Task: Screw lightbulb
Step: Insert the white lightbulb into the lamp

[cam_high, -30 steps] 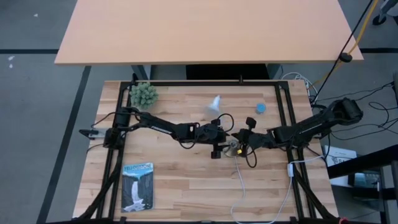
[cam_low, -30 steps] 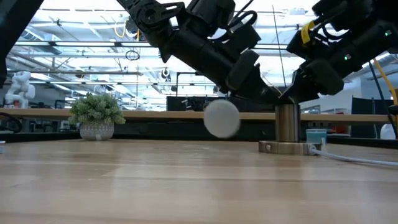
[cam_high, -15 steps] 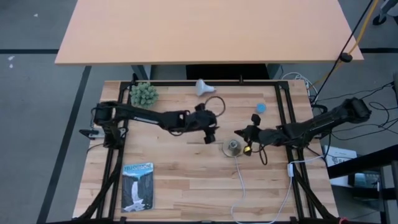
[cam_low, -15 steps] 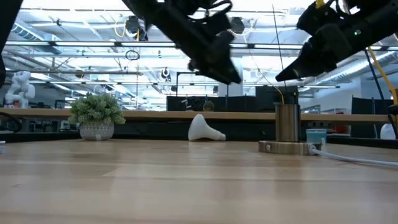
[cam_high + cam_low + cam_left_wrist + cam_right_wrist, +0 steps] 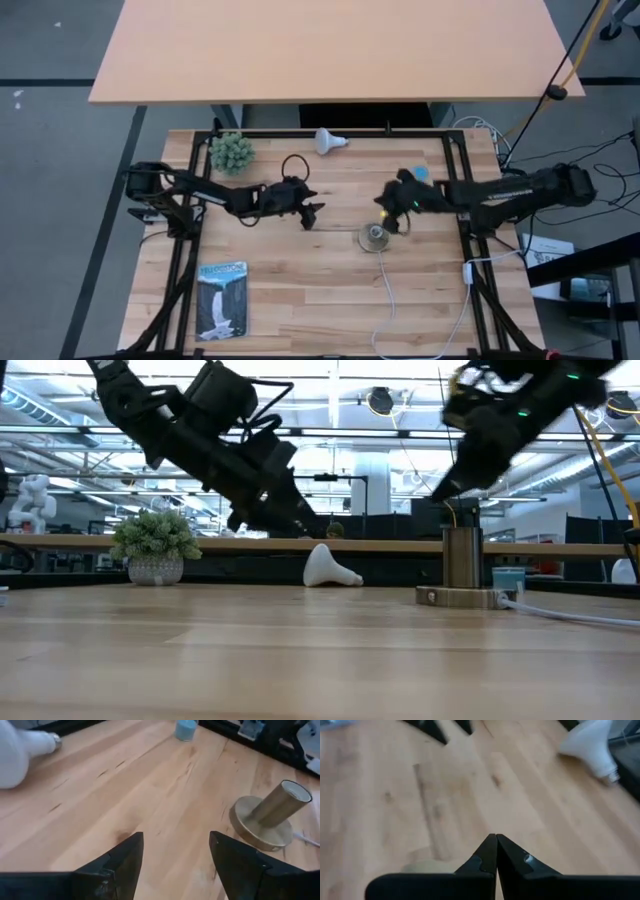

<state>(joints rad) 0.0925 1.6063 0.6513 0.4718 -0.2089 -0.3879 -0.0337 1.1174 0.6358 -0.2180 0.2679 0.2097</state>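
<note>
Next, my right gripper grabs the lightbulb by its tapering neck, which leaves its screw base free to enter the socket.
The white lightbulb lies on its side at the table's far edge, its grey base pointing toward the right; it also shows in the low view, the left wrist view and the right wrist view. The brass socket stands upright on its round base near the table's middle. My left gripper is open and empty, left of the socket and above the wood. My right gripper is shut and empty, raised just beyond the socket's far side.
A small blue round object sits on the far right. A potted plant stands at the far left. A picture card lies at the near left. The socket's white cord runs toward the near edge.
The lightbulb, which was moving near the two grippers by the socket, has gone to the table's far edge and lies still there on its side. My left gripper has drawn back toward the left edge. My right gripper has risen and moved from the socket toward the far edge.
</note>
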